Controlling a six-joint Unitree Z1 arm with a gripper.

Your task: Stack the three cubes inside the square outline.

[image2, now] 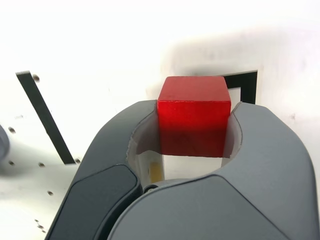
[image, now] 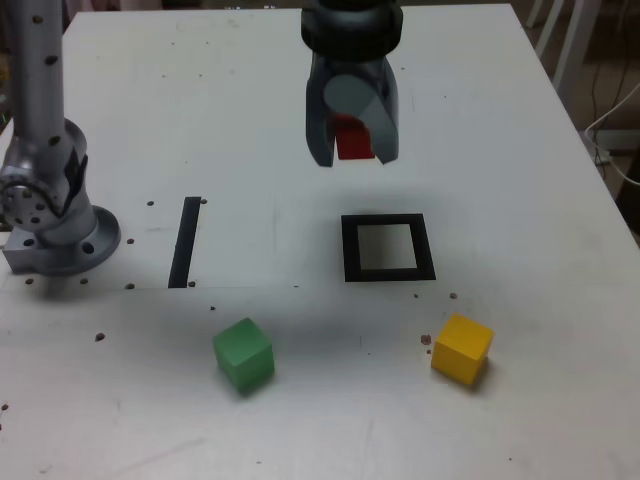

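The red cube is hanging above and behind the black square outline, so my gripper should lower it about 8 cm and move it about 6 cm across, over the outline, before letting it go.
My gripper hangs above the white table, shut on the red cube, which the wrist view shows clamped between both fingers. It is a little behind the black square outline in the exterior view; one corner of that outline peeks out past the cube in the wrist view. Nearer the front edge, the green cube sits toward the exterior view's left and the yellow cube toward its right. Both rest on the table, outside the outline.
A thin black strip lies on the table to the exterior view's left of the outline, also visible from the wrist. The arm's grey base stands at the exterior view's left edge. Small dark specks dot the tabletop.
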